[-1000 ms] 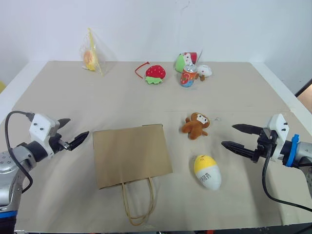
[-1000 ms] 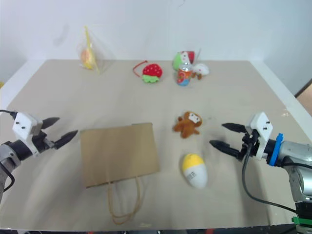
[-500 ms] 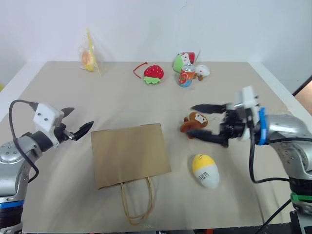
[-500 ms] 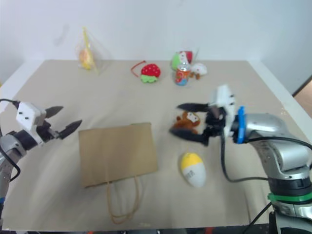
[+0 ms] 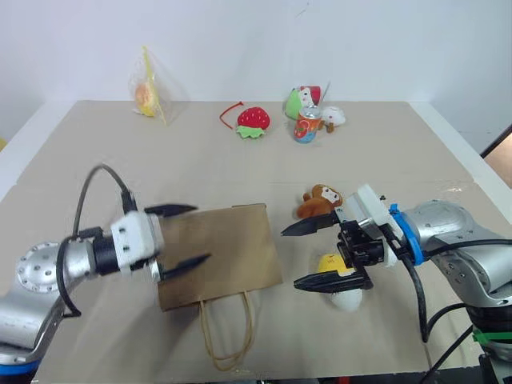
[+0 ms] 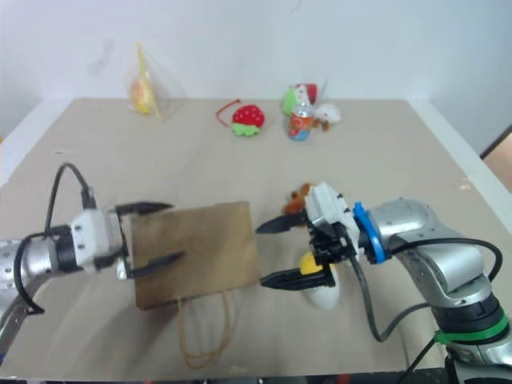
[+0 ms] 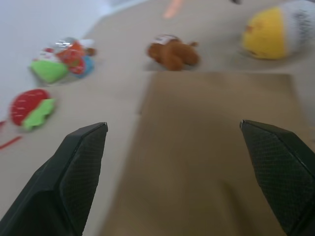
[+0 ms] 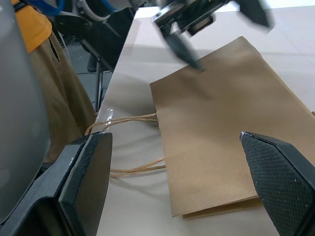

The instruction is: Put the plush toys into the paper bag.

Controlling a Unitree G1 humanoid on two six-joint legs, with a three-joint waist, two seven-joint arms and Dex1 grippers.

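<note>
The left gripper pinches the paper bag (image 5: 232,248) by one of its cord handles next, since the bag lies flat and wide on the tabletop.
The brown paper bag (image 5: 232,248) lies flat on the table, its cord handles (image 5: 224,336) pointing toward the near edge. My left gripper (image 5: 200,234) hangs open over the bag's left part, nothing between its fingers (image 7: 74,182). My right gripper (image 5: 290,258) is open too, pointing at the bag's right edge and empty. Just behind its lower finger lies the yellow-and-white egg plush (image 5: 346,300), partly hidden by it. The brown monkey plush (image 5: 320,200) sits on the table just beyond the right gripper. In the left wrist view the bag (image 7: 211,157), monkey (image 7: 173,53) and egg (image 7: 275,32) lie ahead.
At the far edge sit a red strawberry plush (image 5: 254,120), a drink can with small white-and-green toys (image 5: 308,124), and a clear yellowish plastic bag (image 5: 150,94). The table's near edge runs just below the handles. Dark furniture stands beyond the table in the right wrist view.
Both arms have swung inward. The left gripper moved right, over the bag. The right gripper went left to the monkey, then over the egg, facing the bag. Both stayed open.
</note>
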